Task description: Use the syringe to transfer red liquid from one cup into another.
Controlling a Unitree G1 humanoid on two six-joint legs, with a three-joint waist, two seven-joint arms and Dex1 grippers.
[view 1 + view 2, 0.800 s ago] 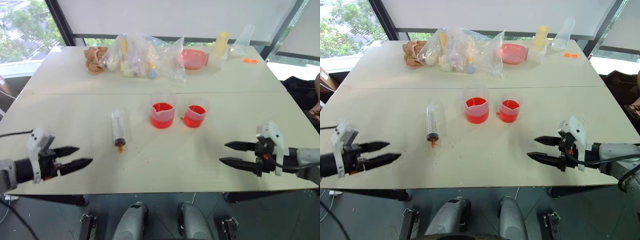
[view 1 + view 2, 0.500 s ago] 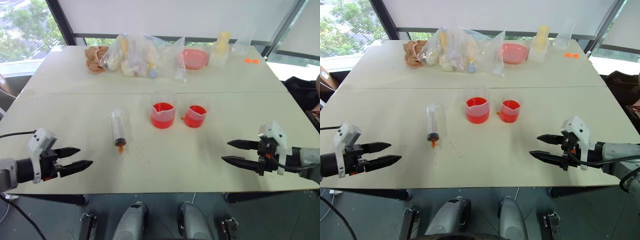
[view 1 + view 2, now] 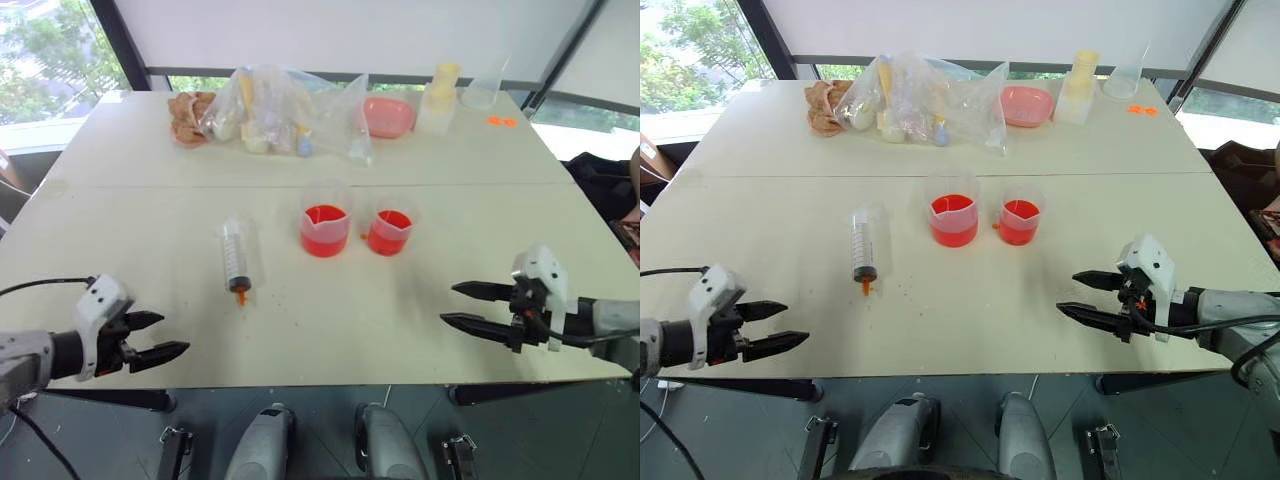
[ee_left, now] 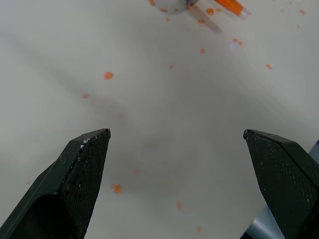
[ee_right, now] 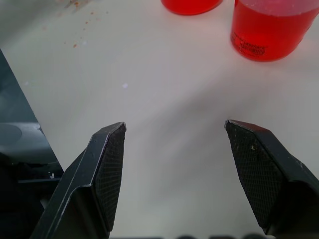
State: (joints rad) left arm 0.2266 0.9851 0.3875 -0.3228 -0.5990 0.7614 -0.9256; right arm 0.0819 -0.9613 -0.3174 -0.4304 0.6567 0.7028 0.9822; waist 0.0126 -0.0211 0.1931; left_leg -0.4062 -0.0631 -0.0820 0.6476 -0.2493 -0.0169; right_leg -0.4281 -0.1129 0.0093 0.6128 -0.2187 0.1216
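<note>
Orange droplets speckle the table around the syringe's wet orange tip (image 3: 241,297). My left gripper will therefore pick up the syringe next by its body near the syringe's rim (image 3: 233,238).
The syringe (image 3: 236,258) lies flat on the table left of centre, orange tip (image 4: 230,6) toward the near edge. At the table's centre stands the larger cup (image 3: 325,228), and just right of it the smaller cup (image 3: 390,230). Each holds red liquid (image 5: 271,30). My left gripper (image 3: 172,335) hovers open and empty over the near left edge, well short of the syringe. My right gripper (image 3: 450,305) is open and empty at the near right, pointing toward the cups. Their fingers (image 4: 84,164) (image 5: 107,164) stand wide apart over bare table.
Along the far side sit clear plastic bags (image 3: 285,112) of small items, a brown lump (image 3: 188,115), a pink bowl (image 3: 388,116), a yellow-topped bottle (image 3: 438,95), a clear flask (image 3: 482,92) and orange caps (image 3: 502,121). Orange droplets (image 4: 107,75) speckle the table near the syringe tip.
My left gripper has drawn back and down toward the table's near edge, still open. The right gripper has stayed nearly still. Syringe and cups have not moved.
</note>
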